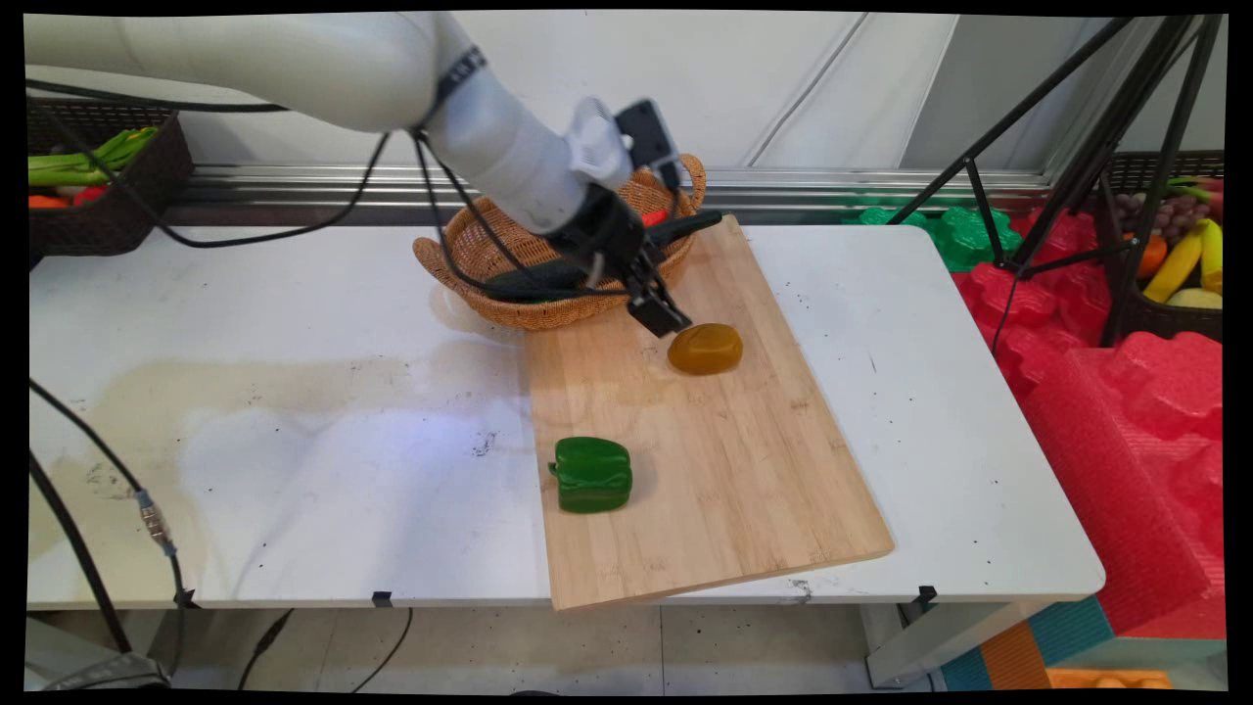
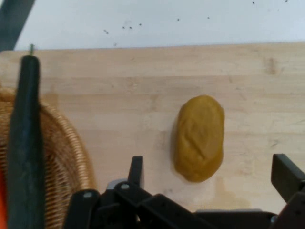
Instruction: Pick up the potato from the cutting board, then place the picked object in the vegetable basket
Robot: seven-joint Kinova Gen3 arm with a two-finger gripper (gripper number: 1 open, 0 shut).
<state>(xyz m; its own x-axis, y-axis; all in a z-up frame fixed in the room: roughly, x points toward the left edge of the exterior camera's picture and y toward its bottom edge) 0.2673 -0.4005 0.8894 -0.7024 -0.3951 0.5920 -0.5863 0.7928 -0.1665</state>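
My gripper needs to take hold of the potato (image 1: pixel 705 349) by its two long sides next, so that I can put it into the wicker basket (image 1: pixel 548 308).
A brownish-yellow potato (image 1: pixel 705 349) lies on the far part of a wooden cutting board (image 1: pixel 724 470). My gripper (image 1: pixel 661 313) hovers just left of and above it, open, nothing between the fingers. In the hand view the potato (image 2: pixel 199 138) lies on the board (image 2: pixel 119 95) between the spread fingers (image 2: pixel 137 169), a little ahead of them; the gripper (image 2: pixel 209 164) is not touching it. A green bell pepper (image 1: pixel 591 475) sits at the board's near left edge. Behind the gripper stands a wicker basket (image 1: pixel 548 308) holding a dark green cucumber (image 1: pixel 533 282), also seen in the hand view (image 2: pixel 24 143).
The white table (image 1: pixel 245 392) carries the board and the wicker basket (image 2: pixel 62 157). A dark basket of vegetables (image 1: pixel 108 186) stands at the far left. Off the right end are a black tripod (image 1: pixel 1077 166), red foam blocks (image 1: pixel 1126 392) and a fruit basket (image 1: pixel 1175 264).
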